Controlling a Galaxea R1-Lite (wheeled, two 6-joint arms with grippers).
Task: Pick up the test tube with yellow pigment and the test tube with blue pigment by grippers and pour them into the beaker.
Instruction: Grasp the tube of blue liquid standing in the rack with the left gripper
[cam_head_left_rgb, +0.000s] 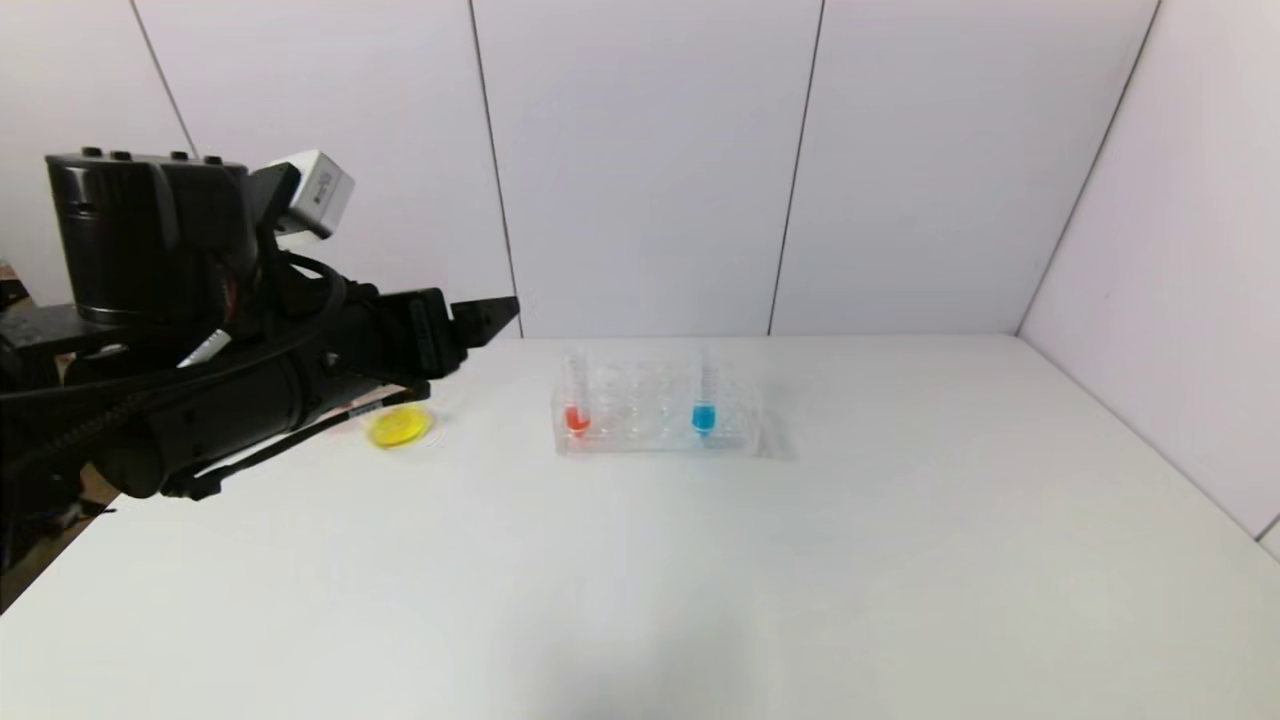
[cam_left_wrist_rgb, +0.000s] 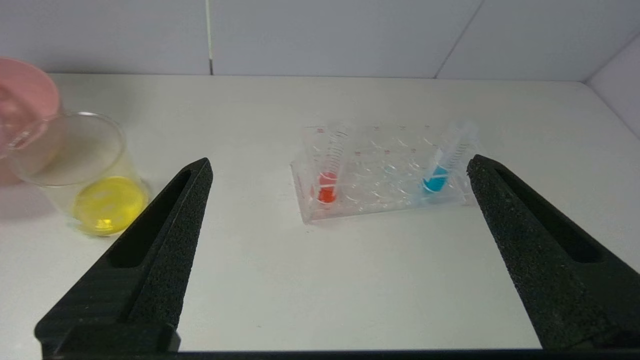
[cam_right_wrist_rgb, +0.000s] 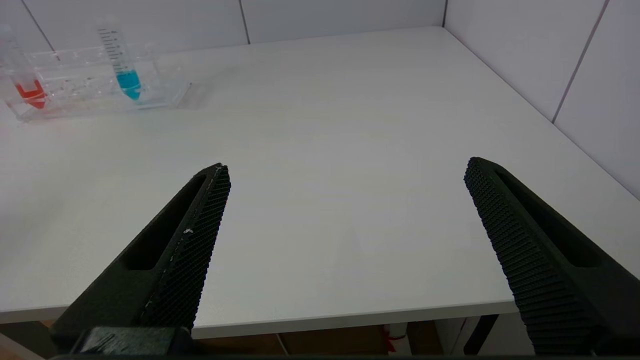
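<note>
The rack closes around the blue pigment at the test tube's bottom, so my left gripper needs to grab the blue test tube by its clear upper part (cam_head_left_rgb: 707, 374) next.
The beaker (cam_head_left_rgb: 400, 428) stands on the table's left side with yellow liquid in its bottom; it also shows in the left wrist view (cam_left_wrist_rgb: 100, 190). The test tube with blue pigment (cam_head_left_rgb: 703, 405) stands upright in the rack's right end (cam_left_wrist_rgb: 440, 172) (cam_right_wrist_rgb: 127, 75). The test tube with yellow pigment is out of view. My left gripper (cam_head_left_rgb: 490, 320) hovers open and empty above the table, near the beaker and facing the rack (cam_left_wrist_rgb: 339, 162). My right gripper (cam_right_wrist_rgb: 347, 166) is open and empty over the table's front edge, far from the rack.
A clear many-holed rack (cam_head_left_rgb: 655, 440) sits mid-table with a red-liquid tube (cam_head_left_rgb: 577, 410) in its left end. A pink bowl (cam_left_wrist_rgb: 20, 100) stands just behind the beaker. White wall panels close the table's back and right side.
</note>
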